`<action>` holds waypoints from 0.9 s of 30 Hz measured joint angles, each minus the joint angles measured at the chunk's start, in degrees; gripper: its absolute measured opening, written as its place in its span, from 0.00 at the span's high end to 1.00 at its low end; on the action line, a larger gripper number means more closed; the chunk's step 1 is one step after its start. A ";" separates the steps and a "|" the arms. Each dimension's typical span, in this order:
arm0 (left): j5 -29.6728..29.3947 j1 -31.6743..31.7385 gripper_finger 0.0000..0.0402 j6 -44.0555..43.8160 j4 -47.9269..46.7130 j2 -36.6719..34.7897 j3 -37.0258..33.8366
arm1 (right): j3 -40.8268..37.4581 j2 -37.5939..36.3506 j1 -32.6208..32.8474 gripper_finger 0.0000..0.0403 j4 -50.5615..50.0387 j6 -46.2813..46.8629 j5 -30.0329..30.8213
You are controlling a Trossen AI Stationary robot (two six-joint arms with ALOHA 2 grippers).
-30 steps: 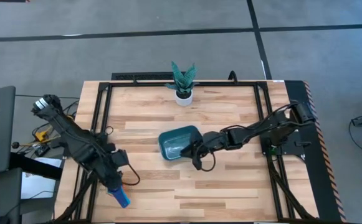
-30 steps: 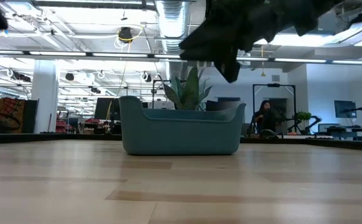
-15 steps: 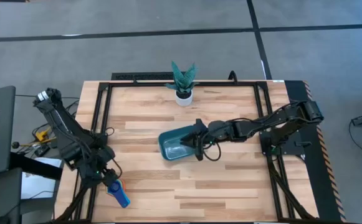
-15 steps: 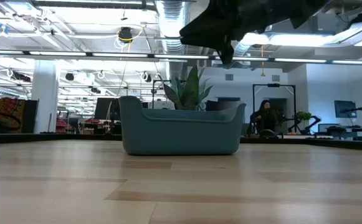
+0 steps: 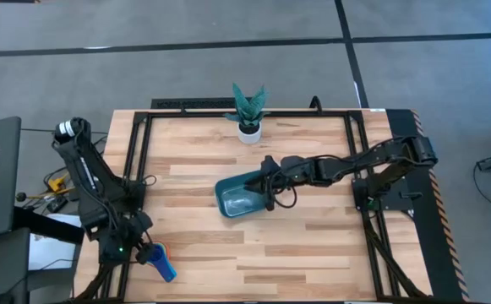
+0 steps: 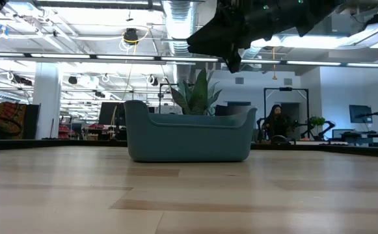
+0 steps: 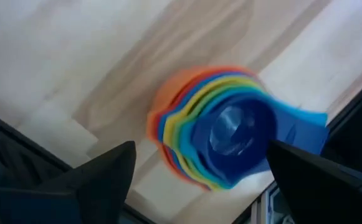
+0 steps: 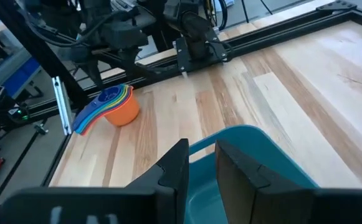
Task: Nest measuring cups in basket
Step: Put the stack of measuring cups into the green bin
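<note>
The nested measuring cups go in the teal basket [image 5: 243,195]; my left gripper should next grab their layered bowl rims.
The measuring cups [image 5: 160,260] stand nested in one stack on the table's near-left corner. In the left wrist view the stack [image 7: 221,127] shows orange outermost and dark blue innermost, with the handles fanned to one side. My left gripper [image 5: 133,251] is open just left of the stack [image 8: 113,106], its fingers apart from it. The teal basket [image 5: 243,195] rests on its base mid-table. My right gripper [image 5: 267,194] hangs part open above the basket's right part, clear of its rim [image 6: 189,110].
A white pot with a green plant [image 5: 248,127] stands at the far edge, behind the basket. Black rails [image 5: 135,169] frame the table on the left, right and far sides. Bare wood lies between the cup stack and the basket.
My left gripper has drawn back from the cup stack toward the table's left edge; the stack has stayed in place. My right gripper has moved from the basket's near side toward the far edge, over the basket, and has risen a little.
</note>
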 joint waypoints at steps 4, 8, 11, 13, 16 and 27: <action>0.14 -2.37 0.13 -2.95 1.69 0.00 -2.56 | 0.00 0.00 -0.81 0.74 -0.26 0.03 -1.81; 0.02 -3.46 0.13 -4.65 4.18 0.00 -4.45 | 0.00 0.02 -0.79 0.74 -0.61 0.13 -2.08; -0.02 -3.55 0.13 -3.84 7.23 0.00 -5.70 | 0.00 0.00 -0.76 0.74 -0.70 0.16 -2.11; -0.41 -3.55 0.13 -3.54 8.57 0.00 -6.47 | 0.00 0.00 -0.76 0.74 -0.72 0.23 -2.11; -2.39 -3.53 0.13 -3.57 10.81 0.02 -8.04 | 0.00 0.00 -0.76 0.74 -0.97 0.44 -2.11; -6.04 -3.46 0.16 -4.57 13.97 0.00 -10.95 | 0.00 0.02 -0.75 0.74 -1.62 0.63 -2.11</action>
